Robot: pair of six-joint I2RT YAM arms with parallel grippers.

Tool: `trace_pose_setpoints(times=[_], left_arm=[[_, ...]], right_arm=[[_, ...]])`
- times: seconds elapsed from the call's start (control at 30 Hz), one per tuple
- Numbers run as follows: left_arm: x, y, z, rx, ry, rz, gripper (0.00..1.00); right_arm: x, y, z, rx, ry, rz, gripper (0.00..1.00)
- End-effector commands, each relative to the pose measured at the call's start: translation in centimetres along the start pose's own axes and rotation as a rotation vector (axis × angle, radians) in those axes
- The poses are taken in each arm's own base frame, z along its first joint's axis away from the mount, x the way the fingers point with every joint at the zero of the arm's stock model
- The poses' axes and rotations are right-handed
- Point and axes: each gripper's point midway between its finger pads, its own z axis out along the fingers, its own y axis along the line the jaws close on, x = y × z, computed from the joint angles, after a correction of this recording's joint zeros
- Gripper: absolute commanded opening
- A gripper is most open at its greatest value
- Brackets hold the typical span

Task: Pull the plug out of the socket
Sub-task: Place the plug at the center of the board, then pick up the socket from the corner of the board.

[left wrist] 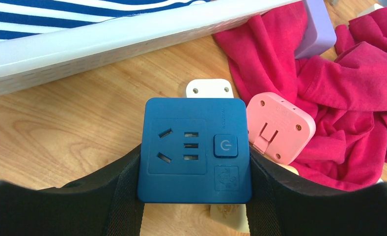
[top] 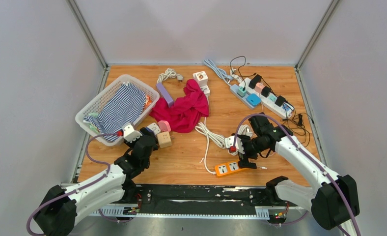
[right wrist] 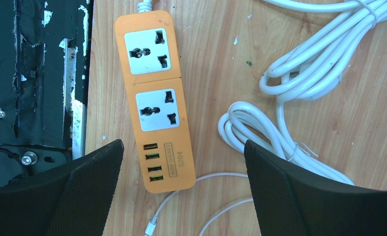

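My left gripper needs to open, because the dark blue socket adapter [left wrist: 194,150] is above flat wood outside the basket and would land there.
A dark blue socket adapter [left wrist: 194,150] with a power button sits squeezed between the black fingers [left wrist: 125,191] of my left gripper [left wrist: 195,164], which is shut on it. A beige piece [left wrist: 229,217] shows under its lower edge; whether they are joined I cannot tell. In the top view the left gripper [top: 146,141] is beside the basket's corner. My right gripper [right wrist: 181,147] stands open over the orange socket strip [right wrist: 154,98], touching nothing. A thin white USB cable [right wrist: 216,175] lies loose beside the strip's USB end, its plug [right wrist: 151,227] free on the wood.
A pink adapter [left wrist: 279,128] and a white plug [left wrist: 208,88] lie just beyond the blue one, against a red cloth [top: 186,108]. The white basket [top: 91,110] holds striped cloth. Coiled white cord [right wrist: 299,64] lies behind the orange strip. A white strip [top: 267,96] with several plugs sits back right.
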Motion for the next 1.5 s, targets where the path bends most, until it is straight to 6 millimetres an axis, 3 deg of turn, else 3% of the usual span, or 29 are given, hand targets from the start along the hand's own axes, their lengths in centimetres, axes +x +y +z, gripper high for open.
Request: trace_pose_setpoints(times=[0.0, 0.7, 0.83, 0.93, 1.1, 1.47], left_arm=[[-0.8, 0.3, 0.3, -0.024, -0.04, -0.052, 0.52], [-0.9, 0.0, 0.1, -0.002, -0.032, -0.046, 0.78], [-1.3, -0.5, -0.4, 0.032, -0.029, -0.053, 0.88], [-2.0, 0.3, -1.0, -0.009, -0.016, -0.048, 0.95], [-3.4, 0.3, -2.2, -0.002, -0.009, -0.056, 1.0], [-4.6, -0.4, -3.9, 0.093, 0.006, -0.096, 1.0]], right_arm=[[0.9, 0.6, 0.2, -0.017, 0.022, 0.026, 0.93], [1.0, 0.6, 0.2, -0.016, 0.024, 0.029, 0.93], [1.0, 0.6, 0.2, -0.018, 0.025, 0.03, 0.93], [1.1, 0.6, 0.2, -0.018, 0.027, 0.032, 0.93], [1.1, 0.6, 0.3, -0.019, 0.026, 0.033, 0.93], [1.0, 0.5, 0.2, -0.014, 0.02, 0.037, 0.93]])
